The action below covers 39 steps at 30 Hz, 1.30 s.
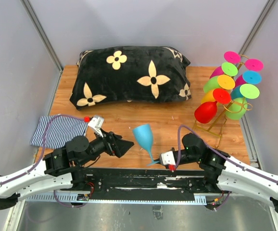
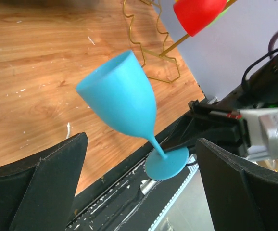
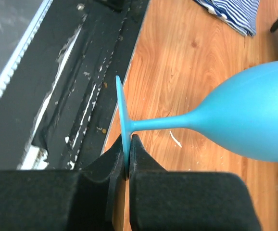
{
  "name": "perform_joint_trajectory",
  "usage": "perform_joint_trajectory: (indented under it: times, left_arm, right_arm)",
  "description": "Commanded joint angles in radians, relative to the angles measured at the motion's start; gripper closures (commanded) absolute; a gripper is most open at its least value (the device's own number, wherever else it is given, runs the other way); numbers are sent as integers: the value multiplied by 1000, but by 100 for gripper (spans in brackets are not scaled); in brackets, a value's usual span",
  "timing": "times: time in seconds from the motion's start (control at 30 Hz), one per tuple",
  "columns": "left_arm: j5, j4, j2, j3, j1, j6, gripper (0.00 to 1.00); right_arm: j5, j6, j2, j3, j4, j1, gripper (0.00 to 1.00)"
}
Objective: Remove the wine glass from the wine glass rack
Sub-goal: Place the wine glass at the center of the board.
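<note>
I need to grab the blue wine glass by its bowl's rim with my left gripper next and leave the foot free. Then I can set the glass upright.
A blue wine glass hangs tilted over the table's near middle, off the wine glass rack. My right gripper is shut on the edge of its round foot, the bowl pointing away from the fingers. My left gripper stands wide open just left of the glass; in its wrist view the bowl and stem sit between and beyond the spread fingers without touching them. The gold wire rack stands at the back right and carries several coloured glasses, a red one lowest.
A black pillow with cream flowers lies across the back of the table. A striped blue cloth lies at the left, beside the left arm. A black rail runs along the near edge. Grey walls enclose the table.
</note>
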<state>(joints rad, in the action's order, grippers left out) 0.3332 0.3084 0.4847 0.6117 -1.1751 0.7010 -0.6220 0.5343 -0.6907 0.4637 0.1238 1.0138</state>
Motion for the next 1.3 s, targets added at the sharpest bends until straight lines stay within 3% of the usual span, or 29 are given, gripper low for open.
perform_joint_trajectory:
  times: [0.0,0.2,0.4,0.57,0.87,1.07,1.17,1.2,1.27]
  left_arm:
    - [35,11,-32,45,-1,-26,0]
    - [-78,-198,-23,-2,0,-48,0]
    - [-116,-184,64,46,0,-85,0]
    - [-269,-178,118,62,-1,-143,1]
    - [-507,-117,92,72,2,-177,33]
    - [-624,-107,119,86,1,-215,74]
    - [-704,-91,169,97,1,-231,98]
    - [-714,-85,180,104,1,-234,99]
    - [-704,-69,193,119,0,-243,100]
  right_arm:
    - [12,442,74,-70,-34,68,99]
    - [67,548,112,-96,-21,146,99]
    - [38,562,100,-97,-3,170,99]
    - [37,563,97,-88,4,170,99]
    - [37,572,113,-61,80,172,99]
    - [64,541,124,-66,57,172,99]
    - [81,485,134,-60,50,171,99]
    - [91,465,141,-58,51,171,94]
    - [96,423,160,-55,50,171,71]
